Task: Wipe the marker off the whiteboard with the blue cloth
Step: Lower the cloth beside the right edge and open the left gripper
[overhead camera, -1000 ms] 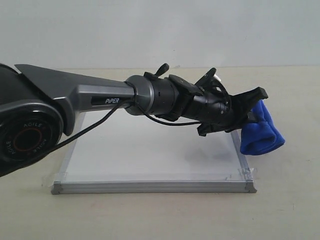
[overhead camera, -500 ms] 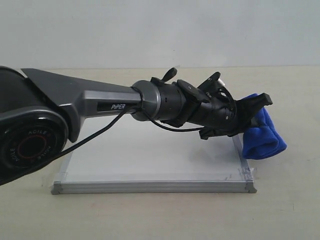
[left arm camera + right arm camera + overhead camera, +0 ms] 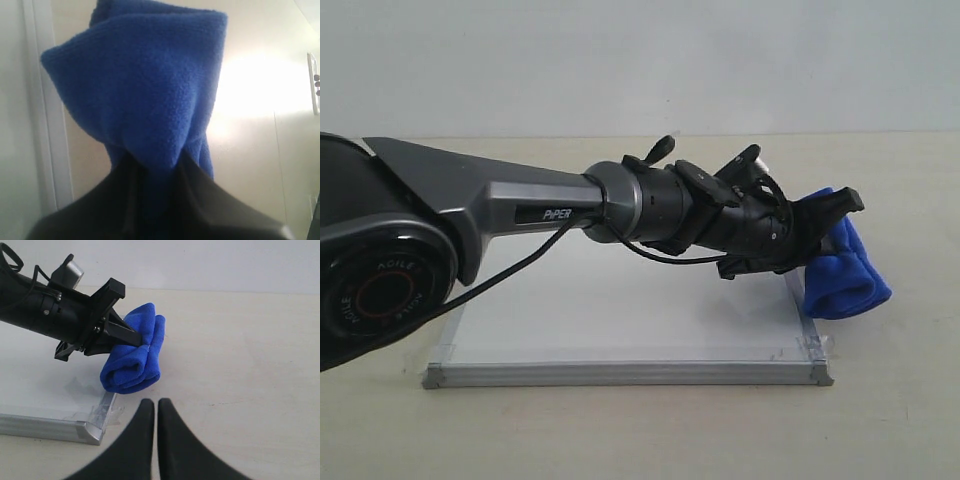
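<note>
My left gripper should open now. The lower edge of the blue cloth is hanging just above the tabletop beside the whiteboard, so the cloth would drop only a little and lie in place.
My left gripper is shut on the blue cloth, a thick folded bundle that hangs over the right edge of the whiteboard. The left wrist view shows the cloth pinched between the dark fingers. In the right wrist view the cloth sits just past the board's near corner, held by the left gripper. My right gripper is shut with nothing in it, over bare table beside that corner. No red marker line shows on the board; the left arm hides much of its surface.
The left arm stretches across the board from the left. Clear tape holds the board's right front corner. Beige table surrounds the board, with a pale wall behind.
The left arm has reached a little further right and the cloth has shifted slightly right and down. Over the last half second almost nothing has moved.
</note>
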You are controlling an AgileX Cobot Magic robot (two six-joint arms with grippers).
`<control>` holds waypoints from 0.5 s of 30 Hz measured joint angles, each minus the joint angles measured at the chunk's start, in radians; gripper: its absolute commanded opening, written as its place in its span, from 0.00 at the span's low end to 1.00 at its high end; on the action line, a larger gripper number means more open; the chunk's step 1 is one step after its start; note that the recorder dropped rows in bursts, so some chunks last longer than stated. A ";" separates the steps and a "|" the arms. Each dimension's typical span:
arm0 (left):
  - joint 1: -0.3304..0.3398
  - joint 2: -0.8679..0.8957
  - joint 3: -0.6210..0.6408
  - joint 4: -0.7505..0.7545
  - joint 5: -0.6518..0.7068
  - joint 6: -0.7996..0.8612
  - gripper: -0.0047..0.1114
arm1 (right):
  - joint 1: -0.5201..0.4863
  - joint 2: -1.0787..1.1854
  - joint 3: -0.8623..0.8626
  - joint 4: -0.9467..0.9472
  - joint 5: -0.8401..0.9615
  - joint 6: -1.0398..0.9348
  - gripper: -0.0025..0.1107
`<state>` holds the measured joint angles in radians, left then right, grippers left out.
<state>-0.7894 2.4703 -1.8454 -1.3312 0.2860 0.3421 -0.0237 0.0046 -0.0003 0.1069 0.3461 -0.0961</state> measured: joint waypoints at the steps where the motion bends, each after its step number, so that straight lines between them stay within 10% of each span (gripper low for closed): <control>1: 0.000 0.000 0.000 0.000 0.000 0.000 0.08 | 0.000 0.000 0.000 0.000 0.000 0.000 0.02; 7: 0.000 0.000 0.000 0.002 0.005 0.000 0.11 | 0.000 0.000 0.000 0.000 0.000 0.000 0.02; 15: 0.000 0.000 0.000 0.002 0.032 -0.009 0.61 | 0.000 0.000 0.000 0.000 0.000 0.000 0.02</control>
<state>-0.7894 2.4703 -1.8454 -1.3293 0.3184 0.3332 -0.0237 0.0046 -0.0003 0.1069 0.3461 -0.0961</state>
